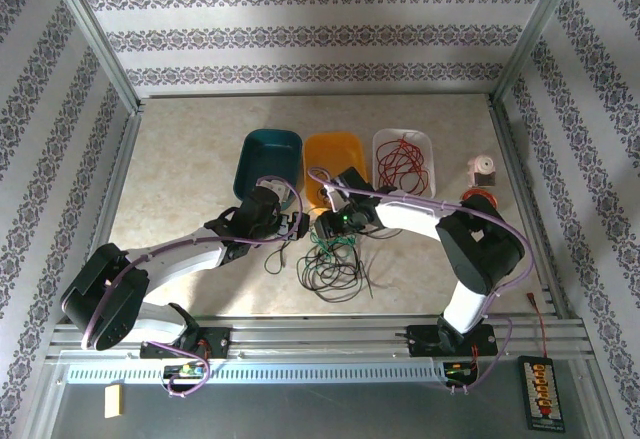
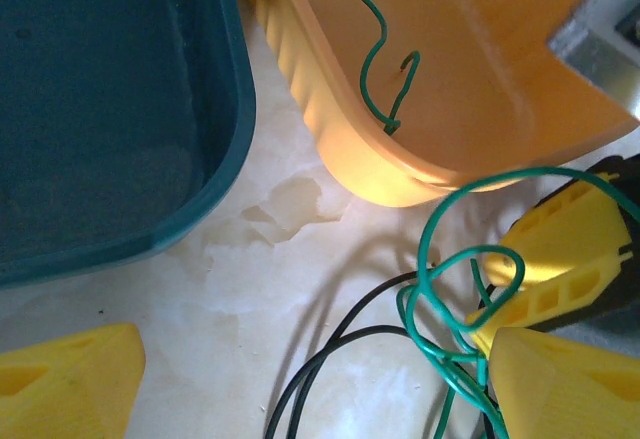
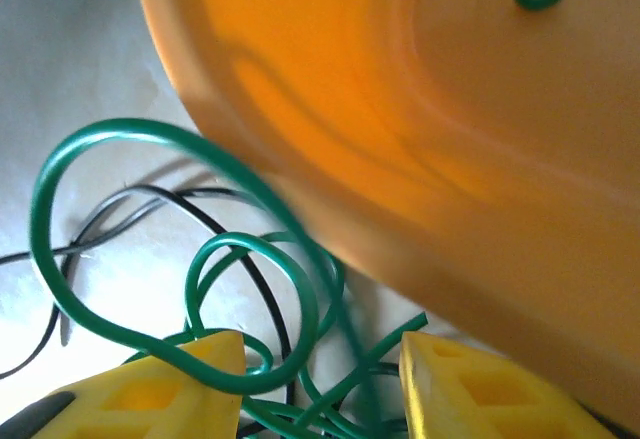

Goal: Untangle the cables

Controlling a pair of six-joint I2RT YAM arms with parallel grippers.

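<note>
The left gripper grabs the green cable by its raised loop beside my right gripper next, to untangle the green cable from the black cables.
A tangle of green and black cables (image 1: 333,259) lies on the table in front of the orange bin (image 1: 335,154). My left gripper (image 1: 299,227) is open just left of the tangle. In the left wrist view its fingers (image 2: 70,384) straddle bare table and two black cable strands (image 2: 340,359), with green loops (image 2: 470,289) by the right finger. My right gripper (image 1: 326,223) is at the tangle's top edge, against the orange bin (image 3: 420,109). Its jaws (image 3: 322,359) stand apart, green cable (image 3: 250,289) passing loosely between them and one loop draped over the left finger. Another green piece (image 2: 378,59) lies inside the orange bin.
A teal bin (image 1: 268,159) sits left of the orange one, and a white bin (image 1: 403,141) holding red cables (image 1: 400,166) sits to its right. A small red-topped gold tin (image 1: 478,198) and a white spool (image 1: 483,170) stand at the far right.
</note>
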